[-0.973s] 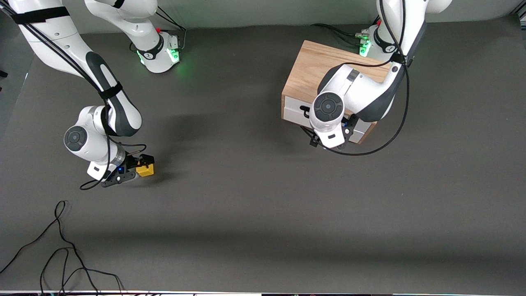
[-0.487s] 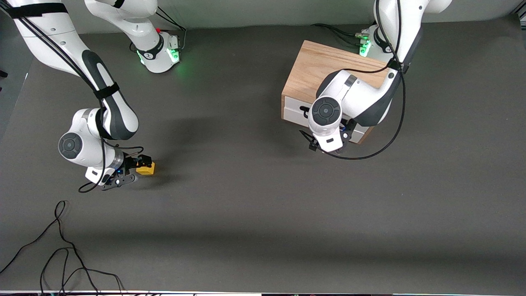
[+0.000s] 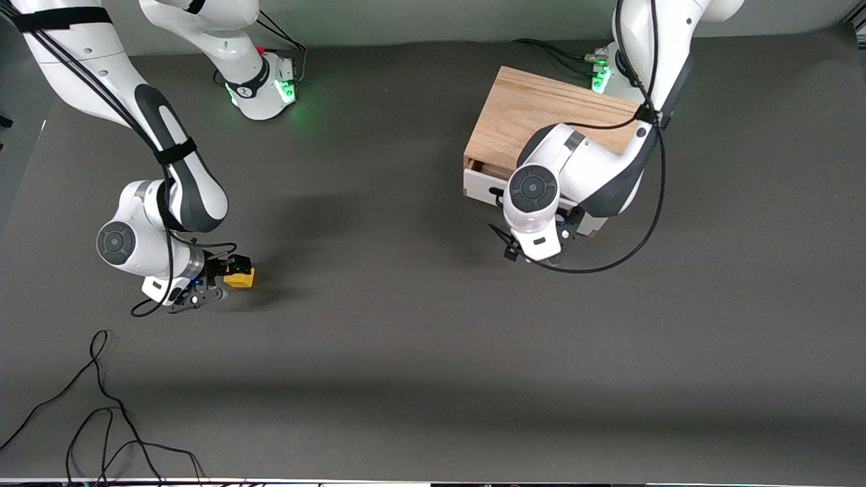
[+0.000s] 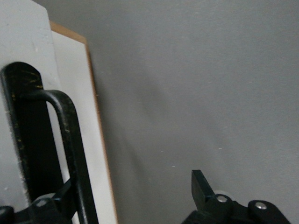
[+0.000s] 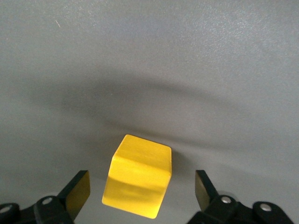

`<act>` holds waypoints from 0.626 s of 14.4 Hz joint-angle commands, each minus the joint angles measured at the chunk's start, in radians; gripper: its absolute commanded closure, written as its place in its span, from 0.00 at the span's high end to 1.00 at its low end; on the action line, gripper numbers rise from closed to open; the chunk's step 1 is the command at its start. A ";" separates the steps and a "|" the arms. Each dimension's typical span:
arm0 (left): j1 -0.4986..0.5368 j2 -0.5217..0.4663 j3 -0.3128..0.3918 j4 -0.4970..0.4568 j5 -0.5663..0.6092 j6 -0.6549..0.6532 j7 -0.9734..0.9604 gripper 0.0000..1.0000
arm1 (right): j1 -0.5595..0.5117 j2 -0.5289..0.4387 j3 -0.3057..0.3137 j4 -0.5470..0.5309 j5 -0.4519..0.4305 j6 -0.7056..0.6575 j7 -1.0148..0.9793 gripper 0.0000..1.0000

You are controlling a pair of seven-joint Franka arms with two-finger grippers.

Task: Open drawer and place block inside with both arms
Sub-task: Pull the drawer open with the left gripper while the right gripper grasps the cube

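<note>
I will grab the yellow block by its opposite sides with my right gripper next. Then I can put it inside the drawer [image 3: 482,189].
The drawer [image 3: 482,189] stands slightly pulled out of the oak-grain box [image 3: 534,111], and a narrow gap shows wood inside. My left gripper [image 3: 541,235] is at the drawer's front, mostly hidden under its wrist. In the left wrist view the left gripper [image 4: 133,191] is open, with one finger [image 4: 63,196] beside the black bar handle [image 4: 70,130] and the white drawer front [image 4: 70,79] close by. The yellow block [image 3: 241,278] lies on the table toward the right arm's end. My right gripper [image 5: 140,193] is open and low, with the block [image 5: 140,179] between its fingers [image 5: 77,191], gaps on both sides.
Loose black cables [image 3: 101,406] lie on the grey mat nearer the front camera at the right arm's end. The two arm bases [image 3: 260,84] stand along the table's edge farthest from the camera, the left arm's base right beside the box.
The drawer has slid out a little toward the front camera, and my left gripper moved with its handle. My right gripper shifted slightly at the block, then held.
</note>
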 commanded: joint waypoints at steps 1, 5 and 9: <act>-0.009 0.085 0.007 0.117 0.046 0.004 -0.020 1.00 | -0.004 0.020 -0.008 -0.003 0.038 0.039 0.014 1.00; -0.010 0.168 0.007 0.249 0.066 0.002 -0.012 1.00 | -0.002 0.030 -0.012 -0.004 0.128 0.039 0.028 1.00; -0.010 0.220 0.007 0.325 0.101 0.034 -0.016 1.00 | -0.001 0.030 -0.013 -0.015 0.128 0.040 0.083 1.00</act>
